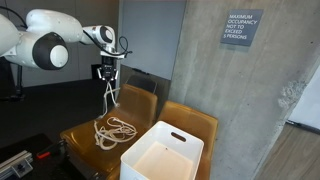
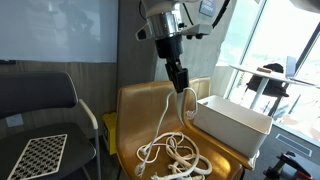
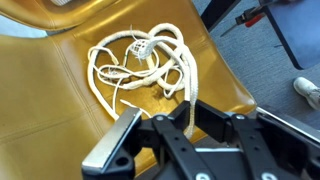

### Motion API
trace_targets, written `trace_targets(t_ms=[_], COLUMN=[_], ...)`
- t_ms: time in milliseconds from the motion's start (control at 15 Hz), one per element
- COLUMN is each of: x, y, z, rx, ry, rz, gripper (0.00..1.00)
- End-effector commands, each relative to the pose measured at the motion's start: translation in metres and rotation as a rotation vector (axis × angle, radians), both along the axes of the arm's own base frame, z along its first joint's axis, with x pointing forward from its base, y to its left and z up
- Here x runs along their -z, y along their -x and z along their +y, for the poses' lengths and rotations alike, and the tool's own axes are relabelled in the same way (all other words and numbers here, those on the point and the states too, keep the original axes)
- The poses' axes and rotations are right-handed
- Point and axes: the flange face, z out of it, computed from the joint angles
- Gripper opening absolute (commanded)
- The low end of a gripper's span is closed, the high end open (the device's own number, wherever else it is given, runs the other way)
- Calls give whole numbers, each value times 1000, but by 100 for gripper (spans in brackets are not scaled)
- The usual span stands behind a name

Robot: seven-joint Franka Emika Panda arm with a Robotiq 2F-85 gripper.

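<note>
The piece of the white rope hangs from the gripper's fingers beside the backrest's top edge [image 1: 137, 89]. My gripper will next let go of the rope, and the rope should fall onto the other ropes on the chair seat.
A white rope [image 1: 113, 128] [image 2: 172, 152] lies mostly coiled on the seat of a mustard-yellow chair [image 1: 85, 135] [image 2: 140, 105]. One strand rises from the pile up to my gripper [image 1: 108, 80] [image 2: 181, 83], which hangs above the seat. In the wrist view the rope [image 3: 140, 62] runs from the coil on the chair seat [image 3: 60, 95] up between the black fingers; the gripper [image 3: 189, 118] is shut on that strand.
A white open bin [image 1: 161, 152] [image 2: 232, 124] sits on a second yellow chair [image 1: 195, 122] beside the first. A dark chair [image 2: 40, 120] with a checkered pad stands nearby. A concrete wall [image 1: 240, 90] is behind, and grey carpet [image 3: 255, 55] lies below.
</note>
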Motion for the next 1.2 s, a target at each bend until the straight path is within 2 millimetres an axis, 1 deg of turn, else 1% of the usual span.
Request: trace_targets(t_ms=[0,333,400,467,600,667,800,933,1067,1133], x=[-29,-39,-39,-39,-38,-38,-35,-32,-26,-22], y=[-2,-15,-18,-21,-28,-31,-38,-51,-65,-70], z=[-29,-62,-69,-77,-92,-99,-108,-112,-109,-106], rx=[-2,-11,-13,-13,-15,-16,-25,-68,-138,-178], ry=[77,43,33,17,-7,-18,-58,-109,-148,-165], rz=[2,6,8,10,10,10,-3,-58,-134,-162], gripper=[3,3,36,36,50,58,71,86,99,100])
